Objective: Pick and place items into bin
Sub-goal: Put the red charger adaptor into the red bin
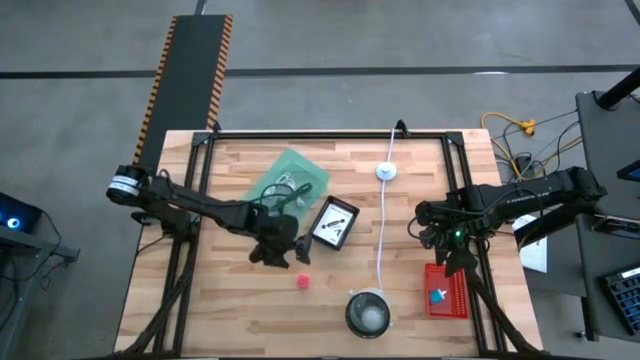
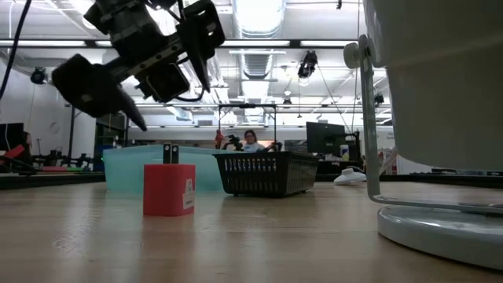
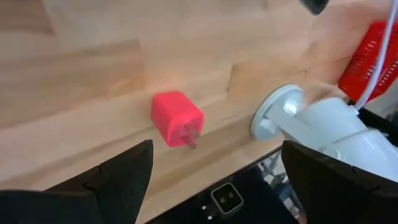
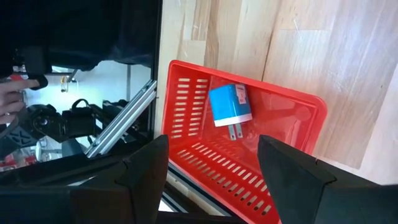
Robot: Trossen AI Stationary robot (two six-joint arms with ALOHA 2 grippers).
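Observation:
The pink-red plug needs to go into the red basket (image 1: 445, 290), so my left gripper should grab it by its cube body (image 1: 303, 282) next.
A pink-red cube plug (image 3: 176, 118) with two metal prongs lies on the wood; in the low view the plug (image 2: 168, 189) stands prongs up. My left gripper (image 3: 216, 150) hovers open above it, its fingers on either side and well clear; in the high view the left gripper (image 1: 283, 255) is just left of the plug (image 1: 302, 282). My right gripper (image 4: 212, 142) hangs open over the red basket (image 4: 186, 99), where a blue plug (image 4: 229, 106) lies on the floor. A green bin (image 1: 292, 175) holds coiled cables. A black basket (image 1: 335, 222) holds a white card.
A white cord (image 1: 384, 225) runs from a round puck (image 1: 386, 171) toward the round grey lamp (image 1: 367, 313) at the near edge. The lamp (image 3: 311, 121) sits close right of the pink-red plug. The red basket (image 1: 447, 290) sits at the table's right near corner.

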